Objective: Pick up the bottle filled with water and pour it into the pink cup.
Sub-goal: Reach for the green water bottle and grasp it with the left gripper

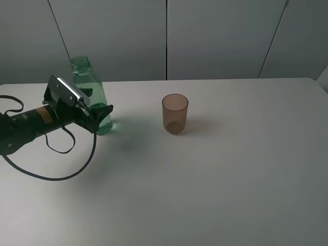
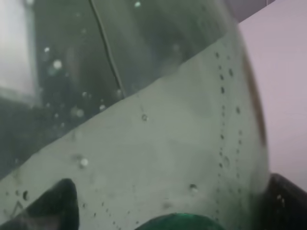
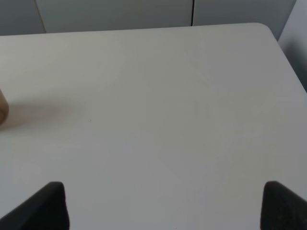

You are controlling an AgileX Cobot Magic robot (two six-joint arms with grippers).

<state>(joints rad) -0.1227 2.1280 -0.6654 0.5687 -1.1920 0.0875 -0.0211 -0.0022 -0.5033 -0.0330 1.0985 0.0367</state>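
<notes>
My left gripper grips the bottle by its lower body (image 1: 98, 98) next, so the bottle's opening stays free to pour into the pink cup (image 1: 175, 114).
The green transparent bottle (image 1: 90, 92) stands upright and uncapped at the back left of the table, with water in it. My left gripper (image 1: 98, 111) reaches in from the left with a jaw on either side of the bottle's lower body. In the left wrist view the bottle (image 2: 168, 143) fills the frame between the two dark fingertips (image 2: 57, 203), which stand about as wide apart as the open right gripper's. The brown cup (image 1: 175, 114) stands upright and empty to the right of the bottle, apart from it. My right gripper (image 3: 163, 206) is open and empty over bare table; a sliver of the cup (image 3: 2, 110) shows at the view's edge.
The white table (image 1: 230, 169) extends to the right and front of the cup. A black cable (image 1: 61, 177) loops through the air beside the left arm, attached to it. Grey wall panels stand behind the table's far edge.
</notes>
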